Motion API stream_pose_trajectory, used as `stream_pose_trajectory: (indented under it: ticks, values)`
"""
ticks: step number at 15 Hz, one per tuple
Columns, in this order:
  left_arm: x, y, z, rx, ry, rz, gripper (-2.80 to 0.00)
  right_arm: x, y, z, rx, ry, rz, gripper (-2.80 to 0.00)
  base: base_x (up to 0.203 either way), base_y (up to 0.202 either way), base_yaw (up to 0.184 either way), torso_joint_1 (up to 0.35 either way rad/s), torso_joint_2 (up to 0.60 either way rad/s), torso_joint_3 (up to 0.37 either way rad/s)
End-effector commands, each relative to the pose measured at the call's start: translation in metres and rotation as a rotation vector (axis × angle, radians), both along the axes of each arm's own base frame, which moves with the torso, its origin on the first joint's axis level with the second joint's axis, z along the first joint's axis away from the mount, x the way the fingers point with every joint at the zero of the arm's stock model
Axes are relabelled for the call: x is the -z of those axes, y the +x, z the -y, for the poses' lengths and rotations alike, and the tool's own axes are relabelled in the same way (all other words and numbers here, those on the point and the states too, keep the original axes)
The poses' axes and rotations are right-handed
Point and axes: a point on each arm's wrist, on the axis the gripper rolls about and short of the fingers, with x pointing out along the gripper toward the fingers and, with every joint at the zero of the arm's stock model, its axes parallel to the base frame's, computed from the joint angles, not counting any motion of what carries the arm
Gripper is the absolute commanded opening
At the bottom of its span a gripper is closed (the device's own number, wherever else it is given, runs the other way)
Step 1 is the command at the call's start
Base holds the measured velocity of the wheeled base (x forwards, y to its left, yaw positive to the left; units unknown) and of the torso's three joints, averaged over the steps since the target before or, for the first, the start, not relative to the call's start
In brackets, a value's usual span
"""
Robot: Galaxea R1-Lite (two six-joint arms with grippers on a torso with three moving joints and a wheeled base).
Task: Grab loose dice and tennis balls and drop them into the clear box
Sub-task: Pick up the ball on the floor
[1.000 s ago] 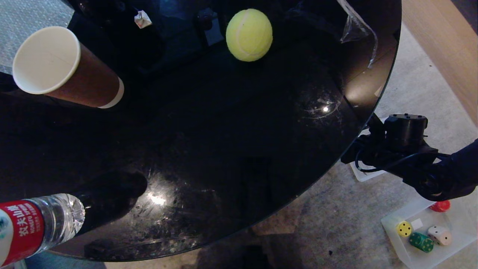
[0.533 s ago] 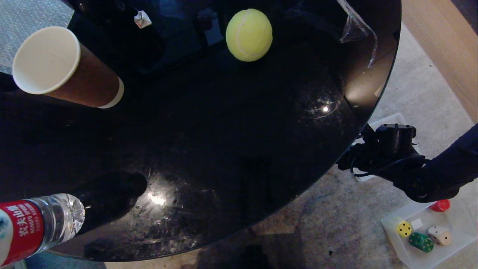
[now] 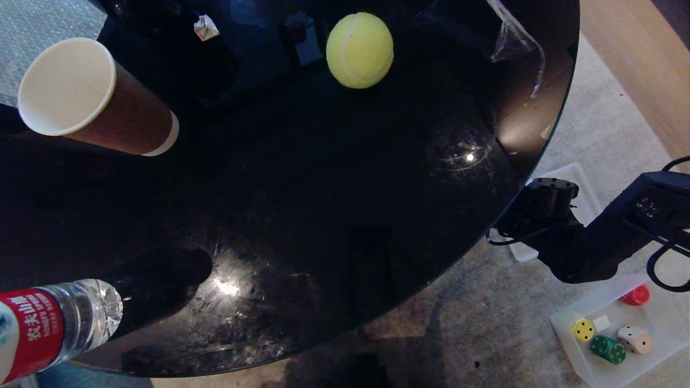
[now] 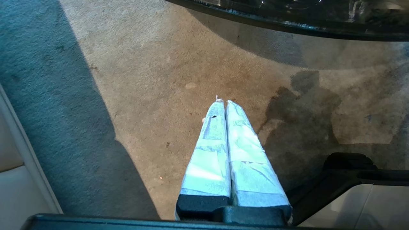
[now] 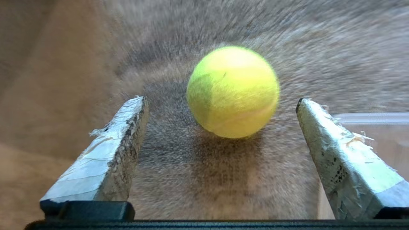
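Note:
The tennis ball [image 5: 233, 92] is still beyond my fingers in the right wrist view, so my right gripper should move about 4 cm across toward the ball and about 2 cm down before it closes.
A fuzzy yellow-green tennis ball [image 5: 232, 92] lies on the carpet just beyond my right gripper [image 5: 220, 99], which is open; the ball sits ahead of the fingertips, touching neither. In the head view the right wrist [image 3: 550, 196] hangs beside the table edge with its fingers hidden. A second tennis ball [image 3: 359, 50] rests on the black table [image 3: 323, 188]. The clear box [image 3: 668, 318] on the floor holds a yellow die [image 3: 584, 330], a green die [image 3: 608, 349], a beige die [image 3: 635, 339] and a red die [image 3: 635, 296]. My left gripper [image 4: 222, 102] is shut, empty, over carpet.
On the table are a brown paper cup [image 3: 91, 99], a water bottle [image 3: 54, 326], a paper scrap [image 3: 206, 27] and a plastic wrapper [image 3: 512, 37]. A flat translucent lid [image 3: 585, 186] lies on the floor behind the right wrist. A translucent plastic edge [image 5: 370, 118] shows beside one right finger.
The right wrist has moved left and down toward the table edge, and the arm's upper link has swung into view at the right. Table items and the box contents have not moved.

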Motion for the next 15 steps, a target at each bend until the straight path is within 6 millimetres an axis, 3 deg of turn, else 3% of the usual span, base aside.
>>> stream_pose_trajectory:
  ticks: [1,10,11,15]
  values:
    - [0.0,0.0,0.0,-0.001,0.001,0.001,-2.8,0.016,0.013,0.001,0.001,-0.015,-0.001,0.0,0.0,0.0,0.0,0.0,0.0,0.0]
    - [0.0,0.0,0.0,-0.001,0.0,0.0,-2.8,0.031,0.034,0.0,0.006,-0.026,0.064,0.0,0.0,0.0,0.0,0.0,0.0,0.0]
    - [0.0,0.0,0.0,-0.001,0.001,0.001,-2.8,0.031,0.036,0.0,0.005,-0.027,0.073,-2.8,0.0,0.0,0.0,0.0,0.0,0.0]
    - [0.0,0.0,0.0,-0.001,0.001,0.0,-2.8,0.033,0.041,0.0,0.008,-0.062,0.107,-2.8,0.0,0.0,0.0,0.0,0.0,0.0]
